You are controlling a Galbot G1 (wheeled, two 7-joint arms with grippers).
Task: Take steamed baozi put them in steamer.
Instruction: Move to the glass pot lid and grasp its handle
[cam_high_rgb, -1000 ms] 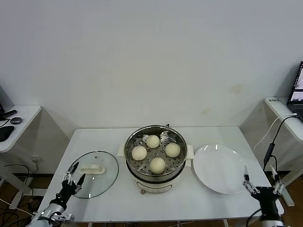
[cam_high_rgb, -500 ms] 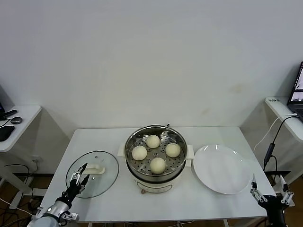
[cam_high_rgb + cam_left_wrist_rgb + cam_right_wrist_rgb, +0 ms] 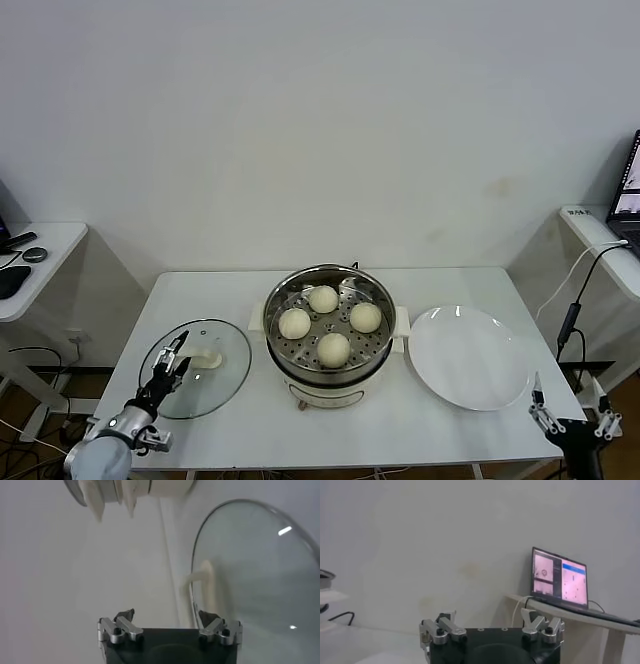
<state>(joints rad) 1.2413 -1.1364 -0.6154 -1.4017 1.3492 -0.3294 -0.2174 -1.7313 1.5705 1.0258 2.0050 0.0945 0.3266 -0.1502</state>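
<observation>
I need to pick up the lid with my left gripper next, by its narrow white handle (image 3: 206, 358), because the lid is a broad glass disc (image 3: 222, 386) far wider than the fingers.
Several cream-white steamed baozi (image 3: 333, 348) lie on the perforated tray inside the shiny steamer (image 3: 272, 340), which stands mid-table on its cream base. My left gripper (image 3: 173, 358) hovers open and empty over the near-left part of the glass lid (image 3: 222, 378), left of the steamer. In the left wrist view the open left gripper (image 3: 166, 615) faces the lid's white handle (image 3: 200, 580), with the steamer's base (image 3: 167, 486) beyond. My right gripper (image 3: 570, 398) hangs open and empty past the table's front right corner, and this right gripper (image 3: 489, 615) looks toward the wall.
An empty white plate (image 3: 468, 357) lies right of the steamer. The glass lid (image 3: 260, 580) rests flat on the white table (image 3: 200, 290). A side desk on the right carries an open laptop (image 3: 559, 577) with a cable; another desk stands at far left.
The left gripper has shifted right and forward over the glass lid toward its handle. The right gripper has dropped lower and slightly right, off the plate's edge.
</observation>
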